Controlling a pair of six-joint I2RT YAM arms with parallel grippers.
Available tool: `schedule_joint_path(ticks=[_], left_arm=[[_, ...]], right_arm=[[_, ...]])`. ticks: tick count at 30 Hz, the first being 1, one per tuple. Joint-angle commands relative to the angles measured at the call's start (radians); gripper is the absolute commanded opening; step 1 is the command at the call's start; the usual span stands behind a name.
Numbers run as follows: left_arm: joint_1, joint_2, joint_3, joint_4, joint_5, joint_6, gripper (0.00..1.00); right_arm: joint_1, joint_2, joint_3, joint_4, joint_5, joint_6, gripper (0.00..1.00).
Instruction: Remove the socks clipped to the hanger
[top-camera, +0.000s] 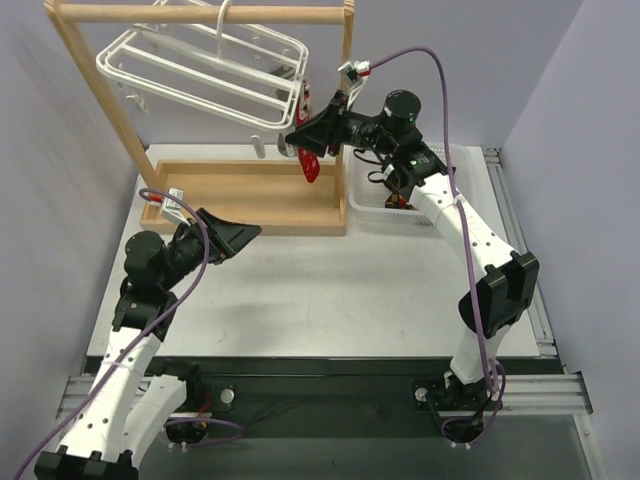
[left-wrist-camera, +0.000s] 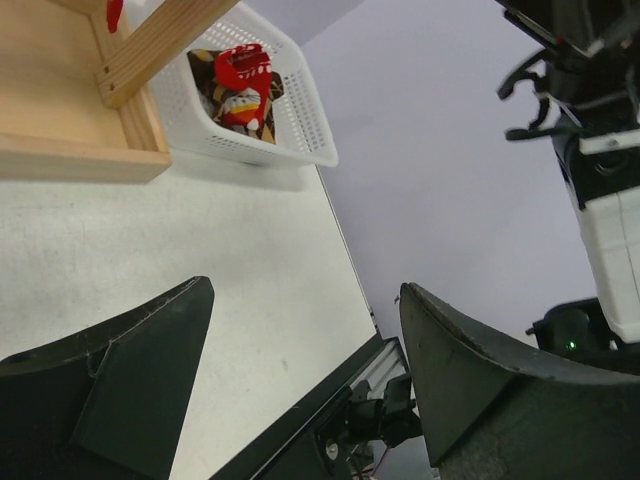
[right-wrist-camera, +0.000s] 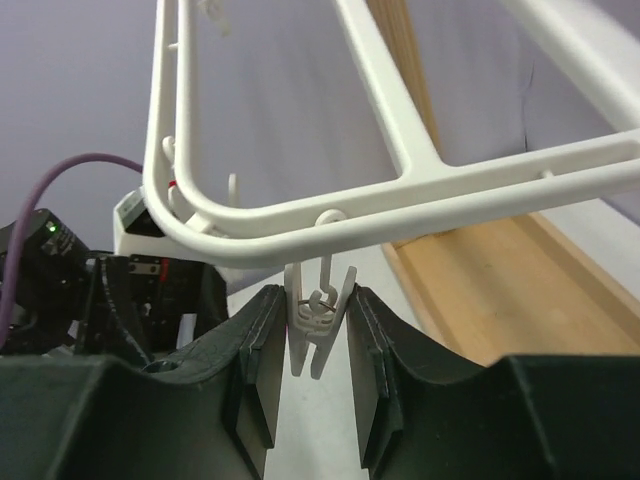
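My left gripper reaches the red sock next and grabs its hanging lower part, which leaves the sock's clip for my right gripper to open.
The white hanger (top-camera: 200, 65) hangs tilted from the wooden rack's top bar. My right gripper (top-camera: 300, 135) is at its lower right corner. In the right wrist view both pads of the right gripper (right-wrist-camera: 315, 300) press the wings of a small white clip (right-wrist-camera: 318, 325) dangling from the hanger's rim (right-wrist-camera: 400, 140); no fabric shows in that clip. A red sock (top-camera: 309, 165) hangs just below the gripper. My left gripper (top-camera: 240, 235) stands open and empty over the table, as the left wrist view (left-wrist-camera: 305, 290) confirms. More socks (left-wrist-camera: 240, 85), red and argyle, lie in the basket.
The wooden rack stands on a tray-like base (top-camera: 245, 195) at the back middle, with an upright post (top-camera: 347, 120) beside my right gripper. A white slotted basket (left-wrist-camera: 300, 120) sits right of the base, under the right arm. The table's right edge (left-wrist-camera: 345, 260) is close.
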Motion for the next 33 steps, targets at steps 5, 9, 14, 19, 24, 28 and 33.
schedule_joint_path(ticks=[5,9,14,19,24,28,33], left_arm=[[0.003,0.081,-0.083,0.298,-0.091,-0.126,0.88],[0.005,0.151,-0.072,0.367,-0.118,-0.121,0.9],[0.003,0.216,-0.075,0.453,-0.145,-0.114,0.91],[-0.005,0.257,-0.138,0.622,-0.106,-0.203,0.9],[-0.121,0.3,-0.134,0.659,-0.242,-0.121,0.97],[-0.311,0.364,-0.112,0.784,-0.598,0.193,0.98],[-0.336,0.734,-0.1,1.38,-0.66,0.441,0.97]], right_arm=[[0.061,-0.182,-0.075,-0.095,0.123,0.005,0.4],[0.06,-0.258,-0.127,-0.228,0.211,-0.065,0.57],[0.039,-0.37,-0.21,-0.31,0.275,-0.13,0.67],[-0.012,-0.404,-0.297,-0.348,0.381,-0.196,0.68],[-0.073,-0.305,-0.268,-0.31,0.331,-0.207,0.68],[-0.139,-0.179,-0.181,-0.313,0.266,-0.146,0.7],[-0.166,-0.165,-0.167,-0.319,0.228,-0.101,0.7]])
